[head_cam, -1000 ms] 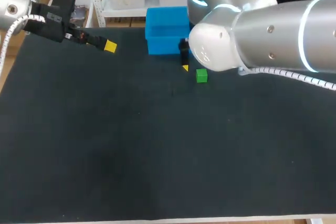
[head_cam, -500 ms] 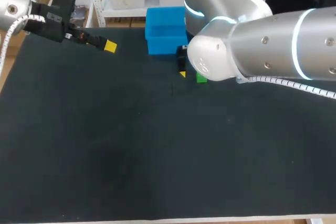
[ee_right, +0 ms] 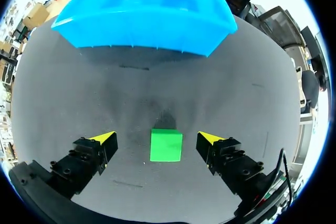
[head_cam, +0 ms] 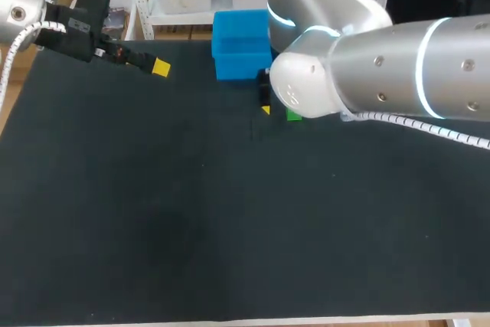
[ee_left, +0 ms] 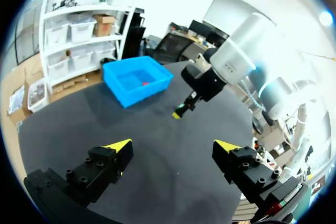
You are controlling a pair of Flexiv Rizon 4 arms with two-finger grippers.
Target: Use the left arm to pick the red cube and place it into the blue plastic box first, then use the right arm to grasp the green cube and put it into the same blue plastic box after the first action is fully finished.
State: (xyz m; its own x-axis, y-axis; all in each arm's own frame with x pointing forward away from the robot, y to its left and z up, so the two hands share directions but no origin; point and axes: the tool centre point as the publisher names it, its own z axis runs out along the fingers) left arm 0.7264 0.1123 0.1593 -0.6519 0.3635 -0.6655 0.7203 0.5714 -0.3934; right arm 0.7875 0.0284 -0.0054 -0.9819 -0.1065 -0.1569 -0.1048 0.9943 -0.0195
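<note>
My right gripper grabs the green cube [head_cam: 292,115] by its opposite sides next, to put it into the blue plastic box [head_cam: 241,47].
The red cube [ee_left: 144,83] lies inside the blue plastic box [ee_left: 137,80], which stands at the table's far edge [head_cam: 241,44]. My left gripper [ee_left: 173,146] hangs open and holds nothing, back at the far left [head_cam: 159,68], well apart from the box. The green cube [ee_right: 166,145] rests on the table just in front of the box [ee_right: 142,19]. My right gripper [ee_right: 157,138] is open around it, one finger on each side with a gap to both. In the head view my right arm covers most of the green cube [head_cam: 292,115]; one yellow fingertip [head_cam: 266,109] shows beside it.
The table is covered by a dark mat [head_cam: 230,212]. My bulky right arm [head_cam: 367,67] stretches from the right over the box's near right corner.
My right arm has shifted left and lowered over the green cube, which is now mostly hidden in the head view. The left arm has not moved.
</note>
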